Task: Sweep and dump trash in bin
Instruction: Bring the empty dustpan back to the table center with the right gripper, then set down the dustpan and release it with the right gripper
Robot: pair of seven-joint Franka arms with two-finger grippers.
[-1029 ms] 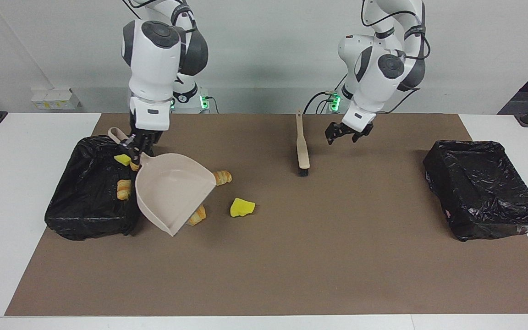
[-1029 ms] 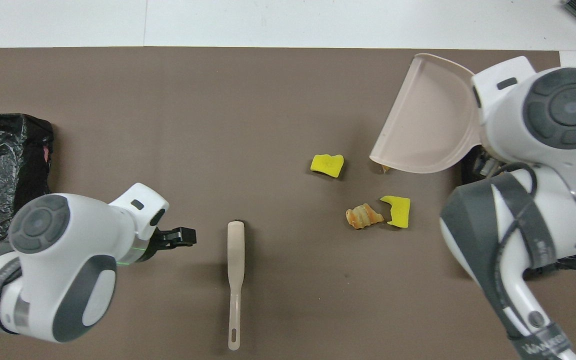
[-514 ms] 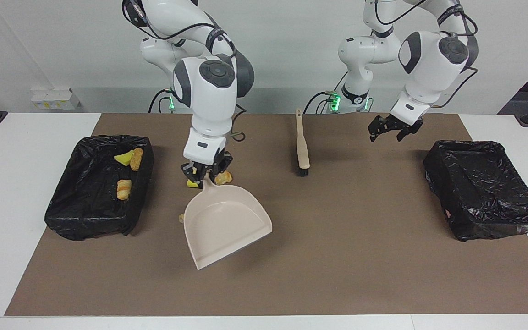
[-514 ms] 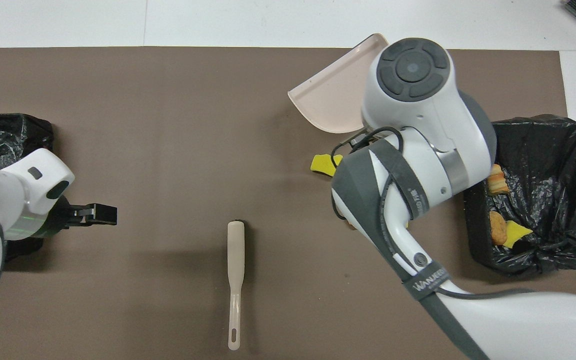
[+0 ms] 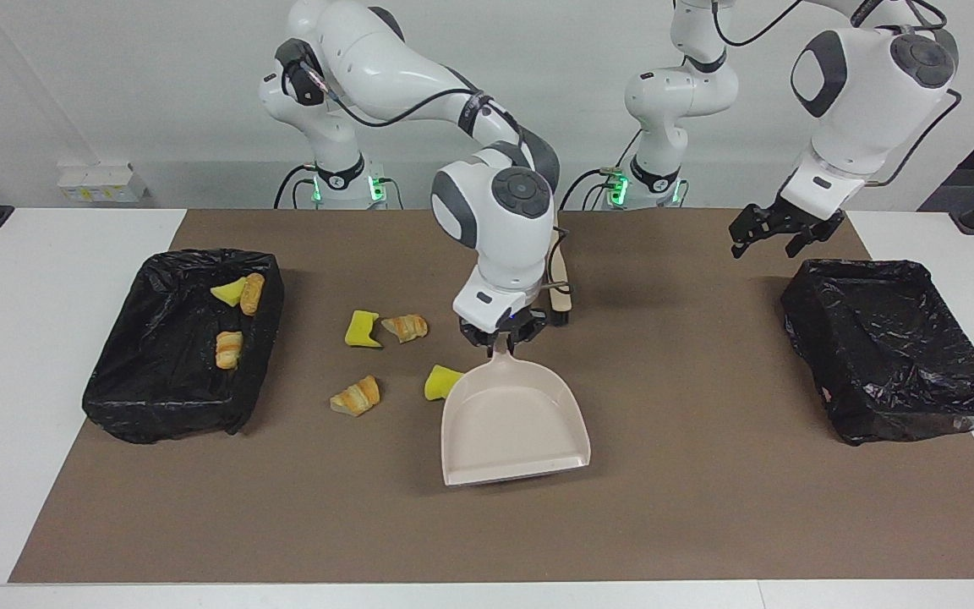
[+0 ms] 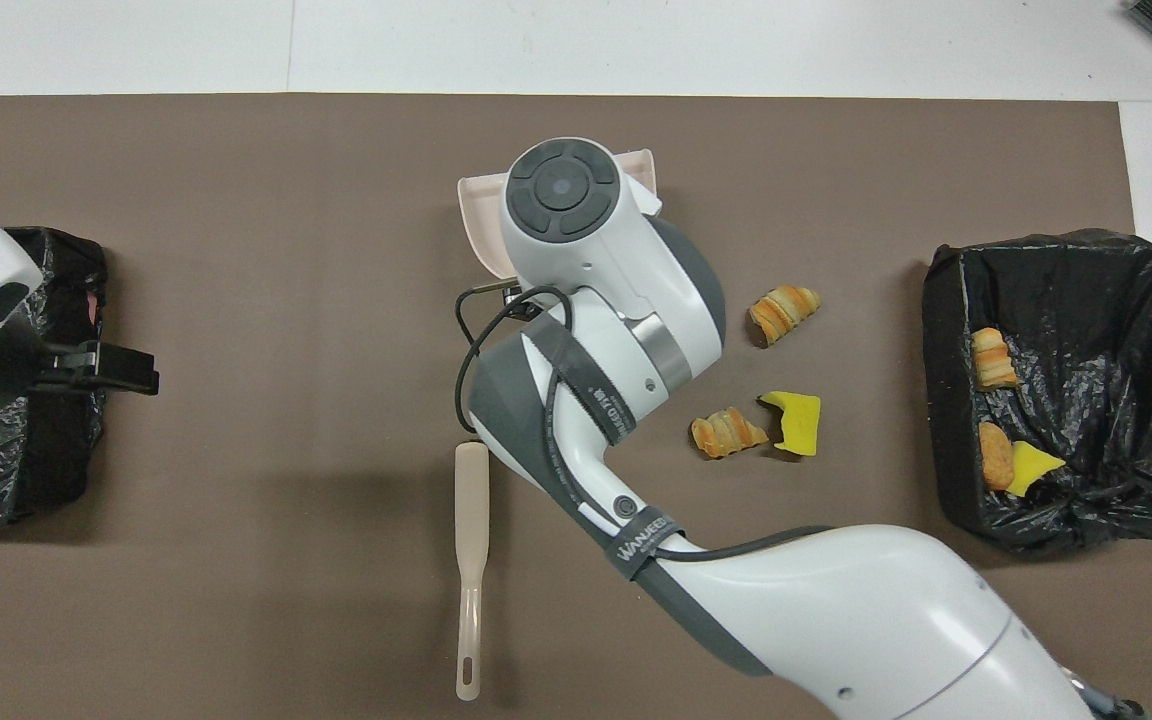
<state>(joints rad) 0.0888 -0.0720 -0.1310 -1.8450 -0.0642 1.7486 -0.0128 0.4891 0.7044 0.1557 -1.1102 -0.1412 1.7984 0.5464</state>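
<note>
I should keep the dustpan held in my right gripper for now, because the dustpan's rim (image 6: 481, 225) hangs tilted above the brown mat in the overhead view. I should move it about 10 cm across to my left and lower it about 4 cm first, then let go of it.
My right gripper (image 5: 502, 337) is shut on the handle of the beige dustpan (image 5: 512, 423), which hangs tilted low above the middle of the mat, mouth facing away from the robots. In the overhead view the arm covers all but the dustpan's rim (image 6: 481, 225). Beside the pan, toward the right arm's end, loose trash lies on the mat: a yellow bit (image 5: 361, 329), a bread piece (image 5: 407, 326), another bread piece (image 5: 357, 396) and a yellow bit (image 5: 440, 381) close to the pan's side. The bin (image 5: 157, 414) holds three pieces. My left gripper (image 5: 770, 237) hangs open with nothing in it.
The brush (image 6: 471, 560) lies on the mat nearer to the robots than the dustpan, its head (image 5: 561, 315) just showing past the right arm. A second black-lined bin (image 5: 893, 338) stands at the left arm's end, below the left gripper.
The right arm swung the dustpan from over its bin to the middle of the mat and lowered it. The left gripper drew away from the brush toward its own bin.
</note>
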